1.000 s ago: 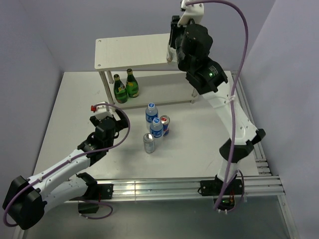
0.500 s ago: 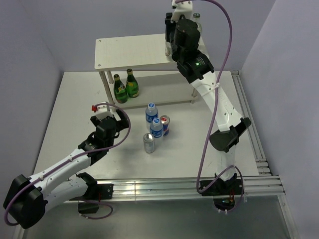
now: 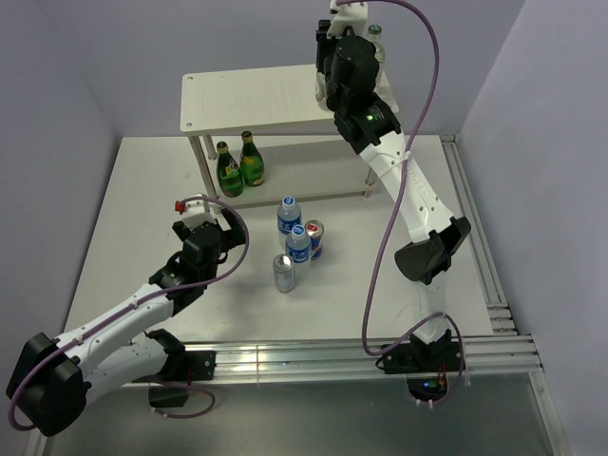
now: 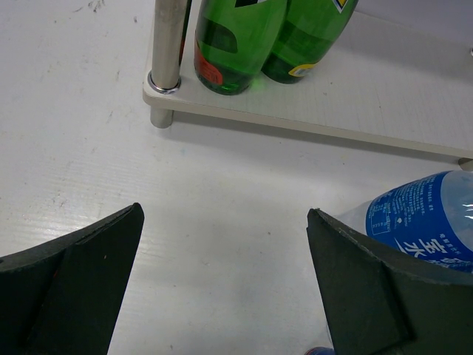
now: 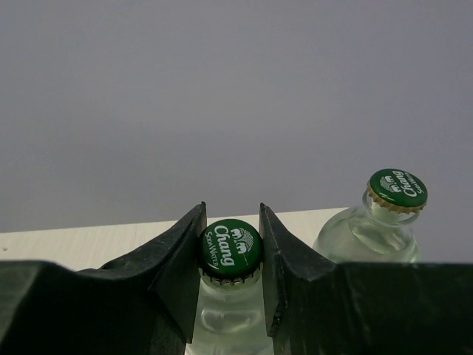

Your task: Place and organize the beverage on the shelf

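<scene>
The clear soda water bottle (image 5: 230,248) is upright beside the second bottle over the flat top board and would stay standing, so my right gripper releases it next.
The beige two-tier shelf (image 3: 247,100) stands at the back of the table. Over its top board's right end, my right gripper (image 3: 326,93) (image 5: 230,251) is shut on the green-capped neck of a clear soda water bottle (image 5: 230,248). A second clear bottle (image 5: 386,222) (image 3: 376,36) stands upright just to its right. Two green bottles (image 3: 239,165) (image 4: 244,41) sit on the lower board (image 4: 384,96). My left gripper (image 3: 220,237) (image 4: 225,281) hangs open low over the table, empty, with a blue-labelled water bottle (image 4: 421,222) beside its right finger.
Mid-table stand two blue-labelled water bottles (image 3: 289,217) (image 3: 298,243), a blue-and-red can (image 3: 313,237) and a silver can (image 3: 284,273). A shelf leg (image 4: 166,59) rises at the lower board's corner. Purple walls enclose the back and sides. An aluminium rail (image 3: 313,356) runs along the near edge.
My right arm has swung left and farther back over the shelf's top board, still gripping the clear bottle. The left arm has not moved.
</scene>
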Motion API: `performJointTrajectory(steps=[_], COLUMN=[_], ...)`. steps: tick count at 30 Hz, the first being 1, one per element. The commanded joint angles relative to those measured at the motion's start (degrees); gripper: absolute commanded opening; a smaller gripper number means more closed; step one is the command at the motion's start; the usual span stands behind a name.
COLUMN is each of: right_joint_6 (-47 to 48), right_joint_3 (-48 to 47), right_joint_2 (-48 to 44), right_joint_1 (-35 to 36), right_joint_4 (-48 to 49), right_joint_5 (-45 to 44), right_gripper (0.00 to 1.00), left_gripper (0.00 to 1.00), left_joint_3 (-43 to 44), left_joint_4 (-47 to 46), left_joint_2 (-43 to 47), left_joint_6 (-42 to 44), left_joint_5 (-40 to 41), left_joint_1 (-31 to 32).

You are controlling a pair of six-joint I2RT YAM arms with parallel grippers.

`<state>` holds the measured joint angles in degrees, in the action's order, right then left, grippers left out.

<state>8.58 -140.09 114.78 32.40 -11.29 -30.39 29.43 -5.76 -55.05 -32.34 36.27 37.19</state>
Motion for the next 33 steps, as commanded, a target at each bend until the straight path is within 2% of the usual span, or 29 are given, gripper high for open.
performJointTrajectory(steps=[1,4,7,8,10,11,12,14,19,20,23,27,33], right_joint_6=[-0.2,-0.1,-0.2,-0.2,-0.4,-0.4,-0.5,-0.5,-0.7,-0.7,-0.2,0.1,0.3], right_joint_3=[0.1,0.3,1.3,1.6,2.7,3.1,3.2,3.2,4.4,4.9,9.7,21.1,27.4], right_joint_2=[-2.1,-1.4,-1.7,-1.8,-2.4,-2.5,-2.5,-2.5,-3.5,-3.9,-7.0,-13.1,-18.4], right_joint_1=[-0.3,-0.3,-0.3,-0.2,-0.2,-0.2,-0.2,-0.1,0.1,0.2,1.2,3.0,5.4], right_joint_4=[11.1,11.1,11.0,11.1,11.1,11.1,11.1,11.1,11.0,11.0,12.9,18.3,19.7], right_joint_5=[0.2,0.1,-0.4,-0.5,-0.5,-0.5,-0.6,-0.7,-1.3,-1.7,-3.4,-4.8,-7.7], right_gripper=[0.00,0.01,0.25,0.41,0.53,0.64,0.67,0.73,0.77,0.86,0.94,0.97,0.98], left_gripper=[0.99,0.99,0.99,0.99,0.99,0.99,0.99,0.99,0.99,0.99,0.99,0.99,0.99], left_joint_3=[0.2,0.2,0.1,0.1,0.1,0.1,0.1,0.1,0.0,0.0,0.0,-0.1,-0.2], left_joint_4=[-1.3,-1.2,-1.2,-1.2,-1.2,-1.1,-1.2,-1.1,-1.1,-1.0,-0.9,-0.8,-0.7], left_joint_2=[-0.4,-0.4,-0.3,-0.2,-0.1,-0.1,-0.1,0.0,0.4,0.4,0.5,0.7,1.3], left_joint_6=[0.5,0.4,0.4,0.4,0.4,0.4,0.5,0.4,0.5,0.5,0.5,0.4,0.3], left_joint_5=[-0.2,-0.3,-0.2,-0.2,-0.1,-0.1,-0.2,-0.1,-0.1,-0.1,0.0,-0.1,-0.1], left_joint_1=[-0.3,-0.4,-0.3,-0.4,-0.3,-0.4,-0.4,-0.4,-0.4,-0.5,-0.4,-0.5,-0.4])
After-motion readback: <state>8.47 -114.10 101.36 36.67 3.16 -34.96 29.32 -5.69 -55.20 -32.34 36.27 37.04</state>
